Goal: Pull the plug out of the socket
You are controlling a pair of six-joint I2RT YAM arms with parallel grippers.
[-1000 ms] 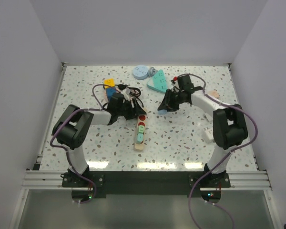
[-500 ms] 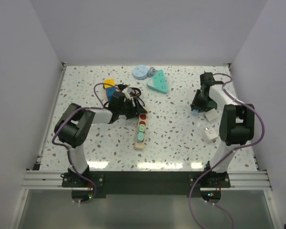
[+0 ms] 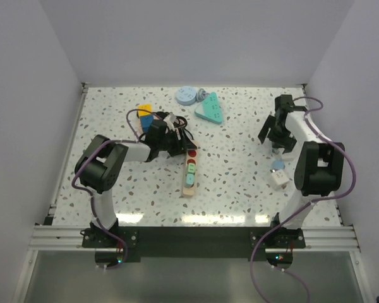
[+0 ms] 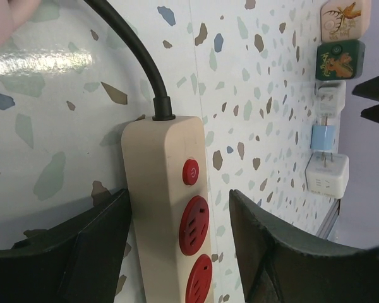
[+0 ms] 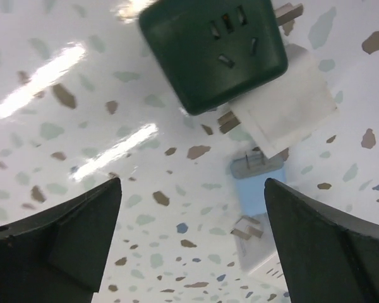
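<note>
My right gripper should grab the green plug [image 3: 191, 168] across the socket's width, where it is free of the teal plug, and that way pull it off.
The socket [image 3: 189, 173] is a cream strip with red outlets, lying mid-table. In the left wrist view its switch end [image 4: 177, 189] lies between my left gripper's [image 4: 180, 199] fingers. One finger [image 4: 107, 240] is against its side, and a strip of table shows before the other. A green plug and a teal plug [image 3: 189, 179] sit in its near end. A light blue plug [image 5: 258, 189] lies loose on the table at the right, among other adapters [image 3: 278, 178]. My right gripper [image 5: 192, 189] hangs open above it, holding nothing.
A dark green cube adapter [image 5: 211, 53] and a white plug [image 5: 284, 110] lie just beyond the blue one. A teal triangular block [image 3: 210, 110], a round blue disc [image 3: 186, 95], yellow and blue blocks [image 3: 145, 112] and tangled black cable [image 3: 170, 123] sit at the back.
My right arm swung from mid-table to the far right carrying the light blue plug, then opened its jaws and let it go. My left gripper stayed at the socket's end.
</note>
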